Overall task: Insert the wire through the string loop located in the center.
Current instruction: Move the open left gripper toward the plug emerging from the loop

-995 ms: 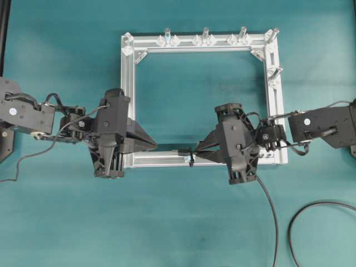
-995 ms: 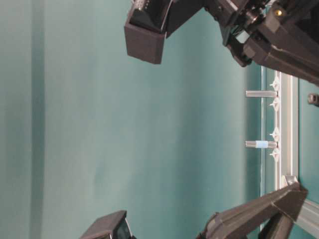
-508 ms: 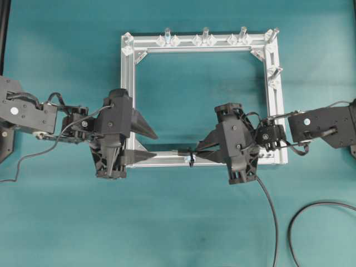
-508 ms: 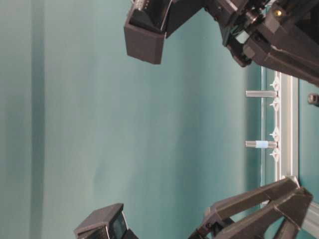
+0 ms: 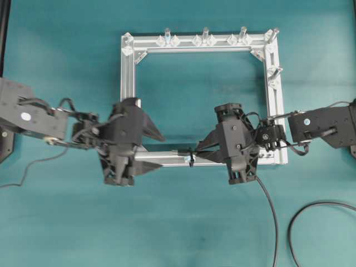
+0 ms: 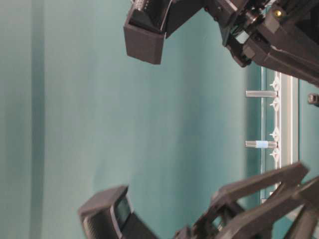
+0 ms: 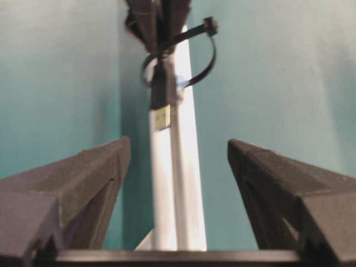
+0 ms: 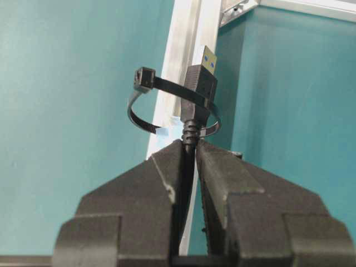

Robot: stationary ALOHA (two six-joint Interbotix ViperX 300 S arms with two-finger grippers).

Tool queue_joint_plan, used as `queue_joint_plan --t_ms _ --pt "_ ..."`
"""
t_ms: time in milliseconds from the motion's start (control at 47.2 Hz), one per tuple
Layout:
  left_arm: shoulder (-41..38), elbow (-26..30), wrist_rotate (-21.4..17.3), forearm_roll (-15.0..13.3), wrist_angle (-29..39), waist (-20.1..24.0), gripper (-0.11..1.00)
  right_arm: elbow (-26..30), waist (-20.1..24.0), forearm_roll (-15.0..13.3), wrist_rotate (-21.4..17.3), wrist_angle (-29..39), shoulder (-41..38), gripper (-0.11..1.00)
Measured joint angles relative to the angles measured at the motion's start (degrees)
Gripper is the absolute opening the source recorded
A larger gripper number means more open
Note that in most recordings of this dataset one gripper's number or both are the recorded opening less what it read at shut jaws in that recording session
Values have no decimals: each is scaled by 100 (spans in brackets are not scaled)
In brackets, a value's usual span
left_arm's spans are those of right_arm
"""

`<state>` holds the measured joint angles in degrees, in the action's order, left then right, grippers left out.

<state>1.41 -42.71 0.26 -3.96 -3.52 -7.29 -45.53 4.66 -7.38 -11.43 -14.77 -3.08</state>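
Next, my left gripper grips the wire by its metal tip [image 5: 174, 151], the loose end poking out, since the cable-tie loop rings the body of the plug.
My right gripper [image 8: 190, 146] is shut on the wire just behind its black plug [image 8: 199, 83]. The plug body sits inside the loop [image 8: 146, 103], a black plastic cable tie on the near aluminium rail [image 5: 167, 159], and its metal tip pokes out on the far side. In the overhead view the loop [image 5: 191, 157] lies just left of the right gripper [image 5: 199, 151]. My left gripper [image 5: 159, 151] is open and empty, a finger on each side of the rail. In the left wrist view the plug tip [image 7: 162, 117] points at the open left gripper [image 7: 178, 150], a short way ahead of it.
The rail belongs to a square aluminium frame [image 5: 128, 83] with several upright silver posts [image 5: 205, 34] on its far and right sides. The wire's slack [image 5: 268, 206] trails from the right gripper to the front edge, with a curve of black cable [image 5: 311, 214] at the lower right.
My left gripper was shut a second ago; it has opened wide and moved right along the rail toward the plug. The right gripper, wire and loop have not moved.
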Motion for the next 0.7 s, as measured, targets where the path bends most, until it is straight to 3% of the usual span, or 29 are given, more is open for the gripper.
queue_joint_plan --t_ms 275,698 --pt "-703 554 -9 0 -9 -26 80 9 0 0 0 9 0 10" --pt "-835 633 -9 26 0 202 80 9 0 0 0 9 0 10"
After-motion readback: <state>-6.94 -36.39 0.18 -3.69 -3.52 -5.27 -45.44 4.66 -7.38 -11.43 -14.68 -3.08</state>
